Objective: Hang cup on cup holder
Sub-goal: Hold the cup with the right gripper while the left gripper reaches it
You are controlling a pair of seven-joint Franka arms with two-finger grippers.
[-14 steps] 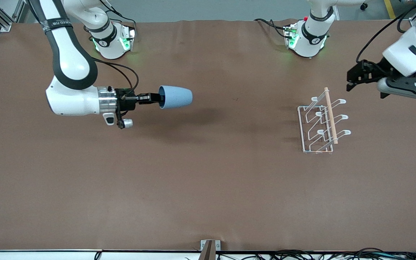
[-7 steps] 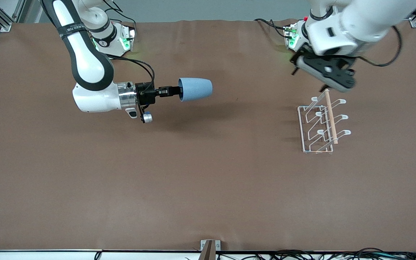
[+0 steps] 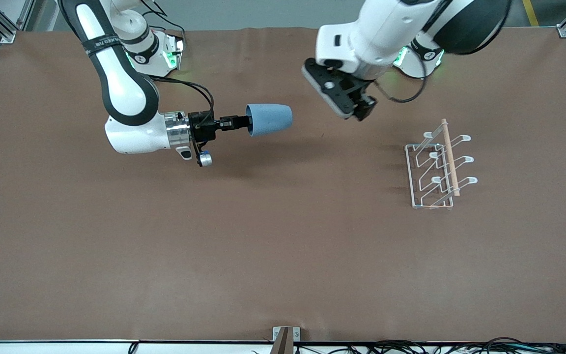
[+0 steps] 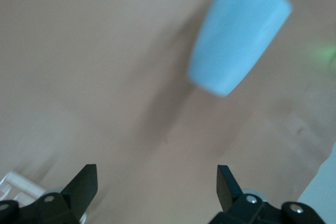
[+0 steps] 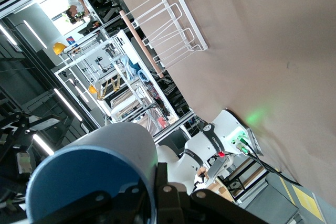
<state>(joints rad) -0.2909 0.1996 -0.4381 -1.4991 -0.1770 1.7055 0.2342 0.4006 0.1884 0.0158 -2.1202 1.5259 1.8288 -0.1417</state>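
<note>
My left gripper grabs the cup by its closed bottom end [image 3: 285, 116] next, so the cup's opening stays free to slip over a cup holder hook.
The light-blue cup [image 3: 269, 119] hangs on its side above the table, mouth toward the right arm's wrist. My right gripper [image 3: 238, 123] is shut on the cup's rim [image 5: 94, 171], one finger inside and one outside [image 5: 164, 195]. The white wire cup holder [image 3: 438, 164] with its wooden rod stands toward the left arm's end of the table, also seen in the right wrist view [image 5: 163, 30]. My left gripper [image 3: 364, 106] is up in the air over the table between cup and holder, open and empty [image 4: 156, 182], and the cup [image 4: 239, 35] shows ahead of it.
The two robot bases [image 3: 153, 54] [image 3: 420, 56] stand along the table's edge farthest from the front camera. A small metal bracket [image 3: 285, 337] and cables lie at the nearest edge. Brown table surface [image 3: 283, 236] spreads around the holder.
The left arm has swung from beside the holder toward the cup. The right arm has carried the cup a little way toward the holder and still grips it.
</note>
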